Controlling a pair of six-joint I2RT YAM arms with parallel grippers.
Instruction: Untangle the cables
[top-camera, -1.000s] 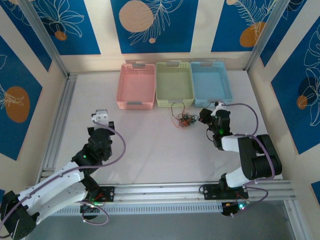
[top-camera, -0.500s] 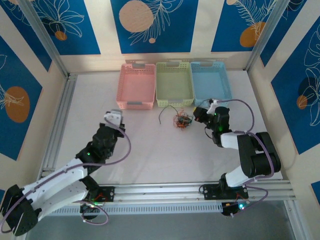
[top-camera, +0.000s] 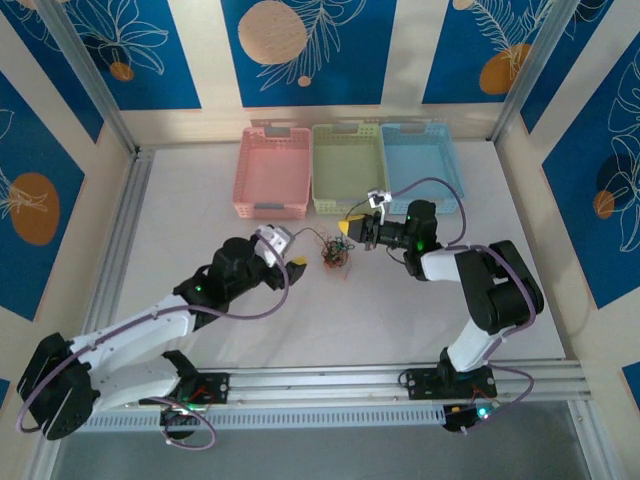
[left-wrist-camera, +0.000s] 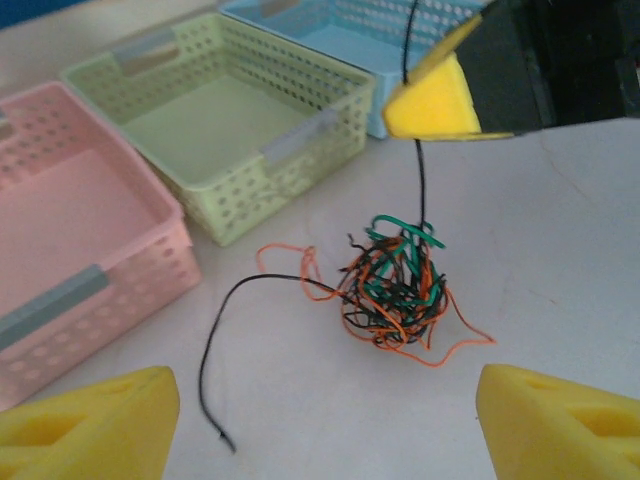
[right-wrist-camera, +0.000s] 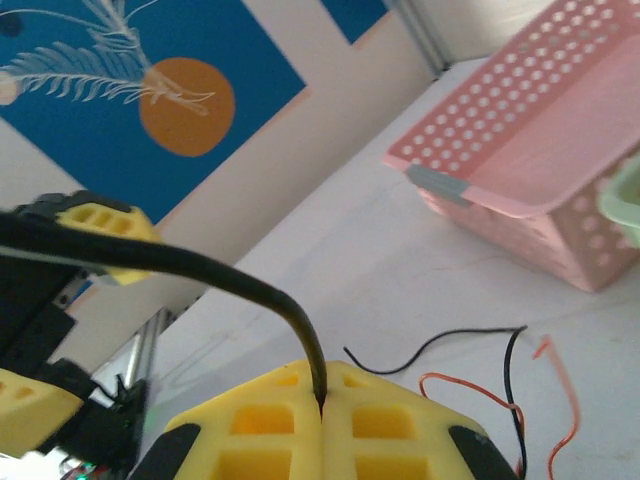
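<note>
My left gripper should next grab a black cable at the tangled ball itself, so the ball can be pulled loose between it and my right gripper, which already holds another black cable.
The cables lie in a small knotted ball of black, orange and green wires on the white table, in front of the green basket. My right gripper hangs just above the ball and is shut on one black cable that rises straight up from it. My left gripper is held well above the table just left of the ball, open, its yellow fingertips wide apart with nothing between them. A loose black cable end trails out toward it.
Three baskets stand in a row at the back: pink, green, blue. Bare white table spreads in front of the cables. A metal rail runs along the near edge by the arm bases.
My left arm has swung right to the ball of cables and its gripper has opened. My right gripper has moved left, staying shut on its black cable, and the ball has shifted left with it.
</note>
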